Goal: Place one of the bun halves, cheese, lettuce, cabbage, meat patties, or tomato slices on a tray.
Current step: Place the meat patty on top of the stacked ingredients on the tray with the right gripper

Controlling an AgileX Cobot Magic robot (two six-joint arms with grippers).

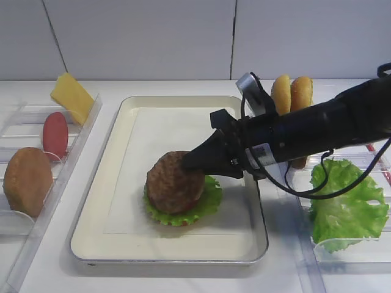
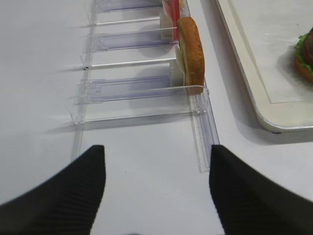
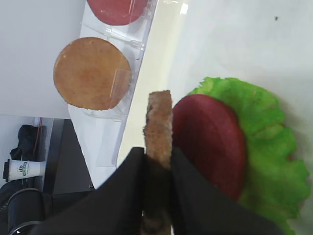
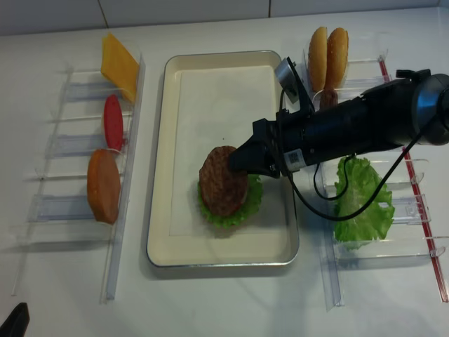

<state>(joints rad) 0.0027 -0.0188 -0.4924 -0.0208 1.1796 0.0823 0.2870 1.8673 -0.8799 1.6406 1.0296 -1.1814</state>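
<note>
The patty [image 4: 219,184] hangs over the red tomato slice and would lie on the stack, so it is time for my right gripper to open now.
My right gripper [image 1: 194,160] [image 3: 157,154] is shut on a rough brown meat patty [image 1: 174,182] [image 3: 160,117], pinching it by its rim. The patty hangs tilted on edge over a stack on the cream tray [image 1: 171,134]. In that stack a red tomato slice [image 3: 208,142] lies on ruffled green lettuce [image 3: 264,127] [image 1: 211,198], with an orange-brown bun edge [image 2: 303,68] showing underneath. Whether the patty touches the stack I cannot tell. My left gripper [image 2: 156,152] stands open and holds nothing, over bare table beside the left rack.
The clear left rack [image 2: 137,93] holds a bun half [image 1: 27,180], a tomato slice [image 1: 55,134] and cheese [image 1: 72,97]. The right racks hold two bun halves [image 1: 292,93] at the back and lettuce [image 1: 345,198] nearer the front.
</note>
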